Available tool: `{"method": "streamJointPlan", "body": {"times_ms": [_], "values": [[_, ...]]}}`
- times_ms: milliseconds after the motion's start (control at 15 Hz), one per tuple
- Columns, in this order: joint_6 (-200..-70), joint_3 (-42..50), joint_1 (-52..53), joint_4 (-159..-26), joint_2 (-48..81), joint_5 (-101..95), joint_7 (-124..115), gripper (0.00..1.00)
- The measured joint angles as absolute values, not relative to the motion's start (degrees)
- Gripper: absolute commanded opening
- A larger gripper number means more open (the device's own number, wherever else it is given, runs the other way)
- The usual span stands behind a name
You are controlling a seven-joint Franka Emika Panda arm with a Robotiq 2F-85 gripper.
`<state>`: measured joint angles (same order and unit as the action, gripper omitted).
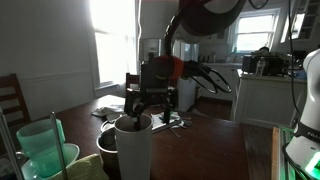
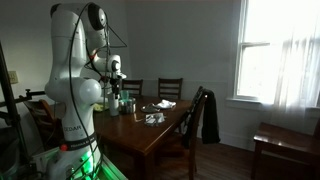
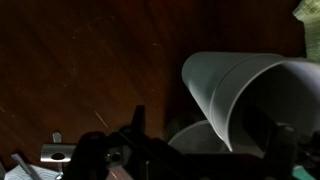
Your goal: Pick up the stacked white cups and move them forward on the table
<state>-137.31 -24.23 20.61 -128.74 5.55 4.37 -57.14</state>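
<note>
My gripper will take the stacked white cups from above next, by the side of their rim. The bottom of the stack stays free to stand forward on the table.
The stacked white cups point(image 1: 133, 150) stand tall near the front of an exterior view, on the dark brown table point(image 1: 210, 140). My gripper point(image 1: 150, 112) straddles the stack's rim, one finger inside the top cup and one outside, with its dark fingers spread. In the wrist view the white stack point(image 3: 245, 95) fills the right half, and my gripper point(image 3: 210, 140) has one finger on each side of the top cup's wall. The fingers look open and not pressed on the cups. In the far exterior view my gripper point(image 2: 116, 88) is small, above the table point(image 2: 150, 130), and the white cups are in plain view just below it.
A translucent green cup point(image 1: 40, 148) stands to the left of the stack. A metal pot point(image 1: 106, 146) sits close beside the stack. Papers and small items point(image 2: 153, 118) lie mid-table. Wooden chairs point(image 2: 170, 90) ring the table, one with a dark jacket point(image 2: 208, 115).
</note>
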Motion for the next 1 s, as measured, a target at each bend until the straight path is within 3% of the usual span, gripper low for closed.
{"method": "streamJointPlan", "body": {"times_ms": [67,200,733,1000], "values": [[-137.6,-23.9,20.9,-128.7,6.1,3.9,-57.7,0.72],[-137.6,-23.5,21.6,-128.6,7.0,2.9,-58.8,0.61],[-137.4,-23.0,25.1,-126.1,8.1,-0.6,-61.6,0.03],[-135.8,-23.0,25.9,-124.8,8.1,-1.5,-62.0,0.00]]}}
